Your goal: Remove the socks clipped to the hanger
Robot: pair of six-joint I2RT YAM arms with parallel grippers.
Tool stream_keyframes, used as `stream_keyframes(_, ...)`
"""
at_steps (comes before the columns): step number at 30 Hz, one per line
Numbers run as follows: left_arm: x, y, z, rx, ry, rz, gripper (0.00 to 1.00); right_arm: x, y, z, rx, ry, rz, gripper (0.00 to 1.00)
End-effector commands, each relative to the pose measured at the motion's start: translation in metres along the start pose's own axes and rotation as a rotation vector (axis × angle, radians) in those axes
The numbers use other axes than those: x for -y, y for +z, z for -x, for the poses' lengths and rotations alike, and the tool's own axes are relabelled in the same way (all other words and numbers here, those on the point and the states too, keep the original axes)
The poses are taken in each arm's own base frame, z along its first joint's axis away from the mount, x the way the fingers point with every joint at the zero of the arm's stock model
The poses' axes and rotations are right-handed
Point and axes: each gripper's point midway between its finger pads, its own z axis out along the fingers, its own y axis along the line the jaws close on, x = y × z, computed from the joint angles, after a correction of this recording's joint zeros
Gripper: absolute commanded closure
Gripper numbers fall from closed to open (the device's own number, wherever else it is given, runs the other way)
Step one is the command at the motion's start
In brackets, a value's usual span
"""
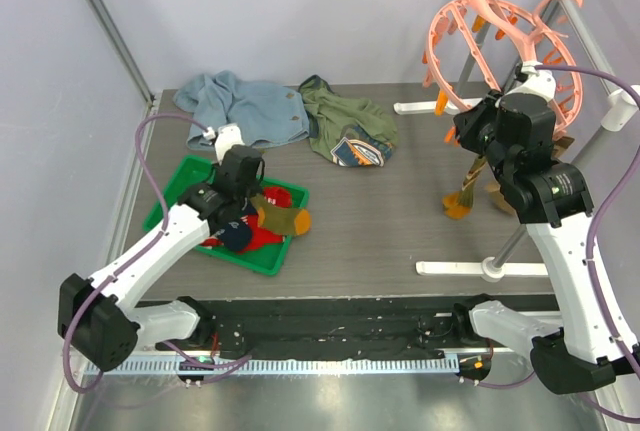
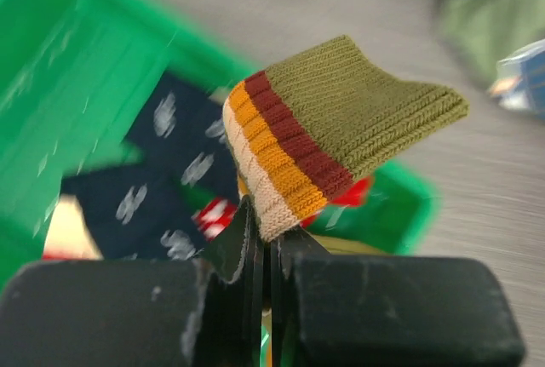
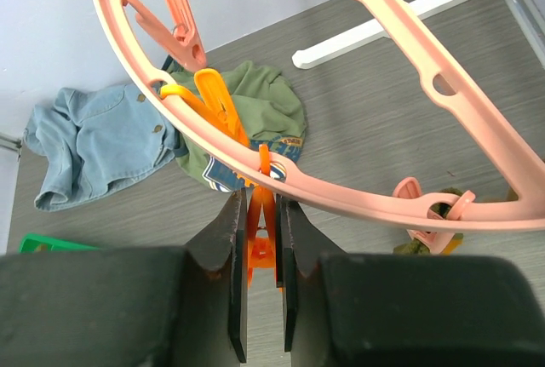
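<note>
The olive sock (image 2: 341, 120) would end up partly across the tray's edge if I opened now. My left gripper should keep holding the sock while it lowers about 6 cm and moves about 6 cm to the left, and only then let go.
The salmon-pink hanger (image 1: 450, 26) hangs tilted from the rack at the back right. My right gripper (image 1: 487, 151) is just under its ring (image 3: 341, 197), shut on an orange clip (image 3: 255, 256) that dangles from it. A brown sock with an orange toe (image 1: 462, 196) hangs below it. An olive bit of sock sits in a pink clip (image 3: 447, 205). My left gripper (image 1: 256, 199) is over the green tray (image 1: 175, 176), shut on the striped cuff of an olive sock (image 2: 341, 120). Its orange toe (image 1: 298, 219) rests on the tray's rim. A navy patterned sock (image 2: 170, 154) and a red one (image 2: 213, 214) lie in the tray.
A light-blue garment (image 1: 235, 106) and an olive-green garment (image 1: 350, 126) lie at the back of the table. The rack's white feet (image 1: 480, 269) and grey poles (image 1: 590, 46) stand around the right arm. A grey post (image 1: 105, 21) runs along the left wall.
</note>
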Motion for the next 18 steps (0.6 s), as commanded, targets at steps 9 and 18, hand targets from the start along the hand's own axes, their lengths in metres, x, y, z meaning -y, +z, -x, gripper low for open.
stream_keyframes(9,-0.082,0.023,-0.034,-0.034,-0.237,0.305,0.52,-0.019,0.004,0.001,0.007,-0.025,0.100,0.99)
stream_keyframes(18,-0.081,0.004,0.014,-0.019,-0.136,0.380,0.09,-0.020,0.006,-0.004,-0.003,-0.020,0.110,0.99)
